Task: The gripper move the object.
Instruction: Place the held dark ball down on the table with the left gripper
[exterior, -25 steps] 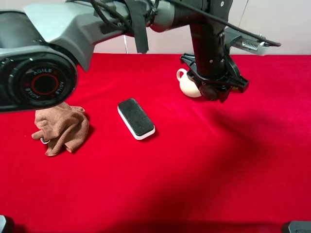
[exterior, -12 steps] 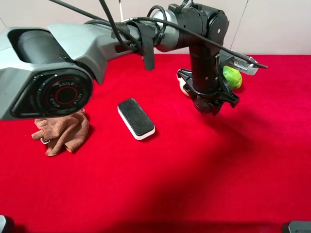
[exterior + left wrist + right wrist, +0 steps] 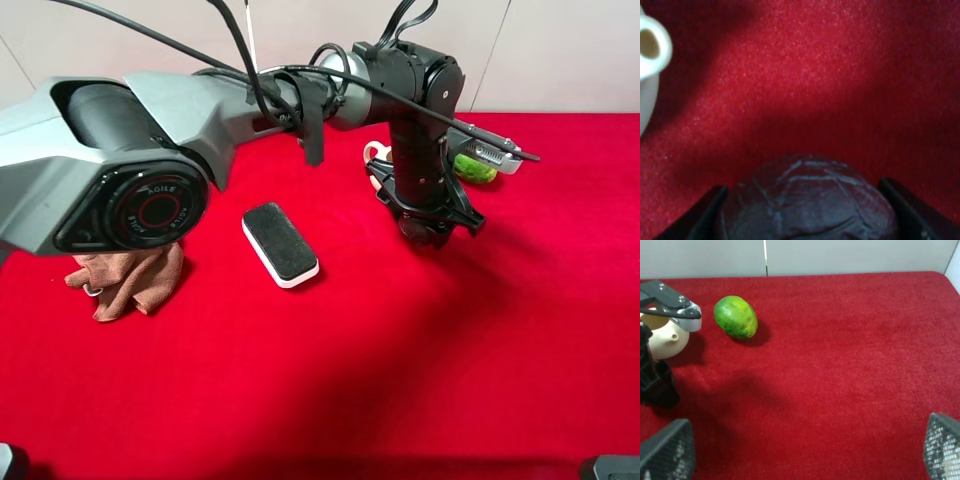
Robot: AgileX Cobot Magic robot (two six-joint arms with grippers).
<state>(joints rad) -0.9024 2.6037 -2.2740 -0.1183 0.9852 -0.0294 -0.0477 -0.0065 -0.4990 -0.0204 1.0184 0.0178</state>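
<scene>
I should let go of the dark maroon ball with my left gripper now, because the bottom of the ball touches the red cloth and the ball would rest there.
My left gripper (image 3: 425, 228) reaches across to the right of the middle and hangs low over the red cloth, beside the white teapot (image 3: 376, 156). In the left wrist view the left gripper (image 3: 807, 212) is shut on the dark maroon ball (image 3: 807, 187), which sits between the two black fingers (image 3: 707, 217). The ball shows partly under the gripper in the exterior view. The left gripper also shows in the right wrist view (image 3: 657, 385). My right gripper (image 3: 805, 450) is open and empty, well apart from the ball.
A green round fruit (image 3: 475, 168) lies behind the left gripper, next to the teapot (image 3: 662, 337); it also shows in the right wrist view (image 3: 736, 316). A black-topped white eraser (image 3: 280, 243) lies mid-table. A brown rag (image 3: 125, 280) lies at the left.
The left arm has moved straight down with the ball, closer to the cloth. The green fruit, hidden a second ago, now shows behind it.
</scene>
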